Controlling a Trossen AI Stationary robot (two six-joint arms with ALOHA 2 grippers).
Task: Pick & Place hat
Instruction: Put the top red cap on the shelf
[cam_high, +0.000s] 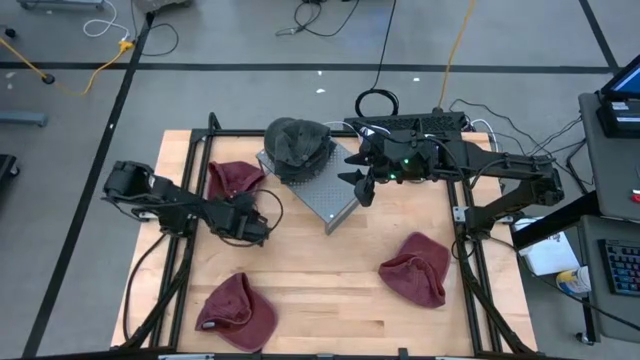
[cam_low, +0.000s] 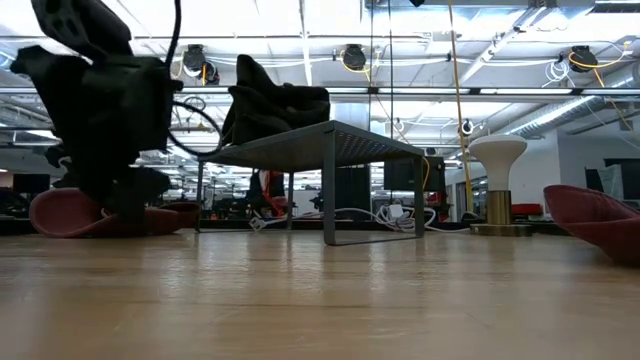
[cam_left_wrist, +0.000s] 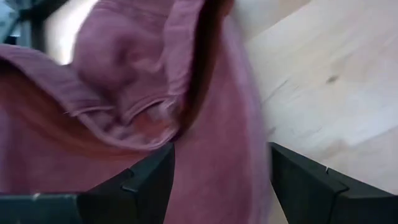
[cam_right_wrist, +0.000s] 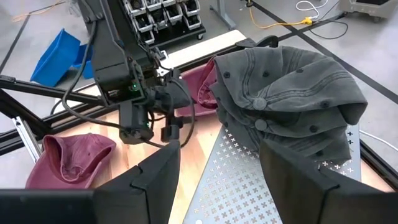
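My left gripper grabs the maroon hat next by its brim's edge (cam_left_wrist: 247, 140), to place the hat on the metal stand.
A maroon hat (cam_high: 232, 180) lies on the wooden table near its left side. My left gripper (cam_high: 255, 217) is low at this hat's right edge and open. In the left wrist view its fingers (cam_left_wrist: 146, 180) stand on either side of a ridge of the maroon cloth (cam_left_wrist: 217, 143). A grey hat (cam_high: 298, 143) rests crumpled on the far corner of a perforated metal stand (cam_high: 332, 197). My right gripper (cam_high: 362, 185) hovers open above the stand, right of the grey hat (cam_right_wrist: 292, 99), and touches nothing. My left gripper comes at the maroon hat from above with its fingers open. A ridge of the cloth (cam_left_wrist: 217, 155) lies between them, and the hat rests on the table. I cannot tell whether the fingers touch the cloth.
Two more maroon hats lie on the table, one near the front left (cam_high: 238, 312) and one at the right (cam_high: 418, 268). The black frame rails (cam_high: 185, 200) run along both table sides. Bare wood (cam_high: 320, 270) lies between the hats in front of the stand.
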